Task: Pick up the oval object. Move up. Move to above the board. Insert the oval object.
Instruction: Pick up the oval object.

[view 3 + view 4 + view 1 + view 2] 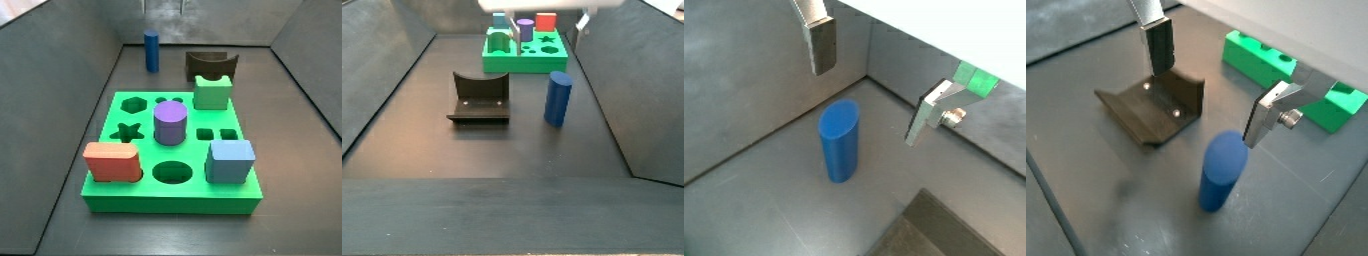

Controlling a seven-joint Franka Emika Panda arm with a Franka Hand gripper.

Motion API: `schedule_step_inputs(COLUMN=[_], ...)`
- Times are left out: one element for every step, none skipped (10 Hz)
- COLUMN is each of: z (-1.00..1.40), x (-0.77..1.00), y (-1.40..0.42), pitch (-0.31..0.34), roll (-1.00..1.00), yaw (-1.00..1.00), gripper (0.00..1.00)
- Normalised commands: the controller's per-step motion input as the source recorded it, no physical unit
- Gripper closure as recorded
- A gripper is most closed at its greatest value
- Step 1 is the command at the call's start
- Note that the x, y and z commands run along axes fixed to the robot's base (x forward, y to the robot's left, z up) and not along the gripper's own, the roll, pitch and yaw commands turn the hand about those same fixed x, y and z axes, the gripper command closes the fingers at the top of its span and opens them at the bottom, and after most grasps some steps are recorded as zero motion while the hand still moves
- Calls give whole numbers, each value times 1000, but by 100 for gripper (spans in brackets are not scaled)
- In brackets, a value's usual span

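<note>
My gripper grabs the blue oval post by its upper end (152, 37) next. Then it inserts the blue oval post into the board (107, 130).
The oval object (839, 142) is a slim blue post standing upright on the dark floor; it also shows in the wrist view (1221, 172) and in both side views (152, 50) (557, 98). My gripper (871, 85) is open and empty above the post, with its two fingers (1158, 45) spread wide and the post below, between and slightly off them. The board (107, 130) is a bright green block with shaped holes, well apart from the post; it also shows in a side view (497, 60) and in a wrist view (1264, 62).
The fixture (478, 97) stands on the floor beside the post. On the board stand a purple cylinder (170, 123), a red piece (112, 160), a light blue cube (230, 160) and a green block (211, 92). Grey walls enclose the floor.
</note>
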Motion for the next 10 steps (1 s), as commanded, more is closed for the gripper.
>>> schedule_step_inputs(z=[-1000, -1000, -1000, -1000, -840, 0, 0, 0, -560, -154], x=[-317, -363, -271, -100, -34, 20, 0, 0, -34, -71], y=[-63, -74, -83, -51, -46, 0, 0, 20, 71, 74], pitch=[-80, -80, -61, -31, -19, 23, -10, 0, -39, -99], roll=[61, 103, 134, 164, 217, 0, 0, 0, -64, -41], yaw=[269, 266, 237, 183, 186, 0, 0, 0, 731, 129], gripper=[0, 0, 0, 0, 0, 0, 0, 0, 0, 0])
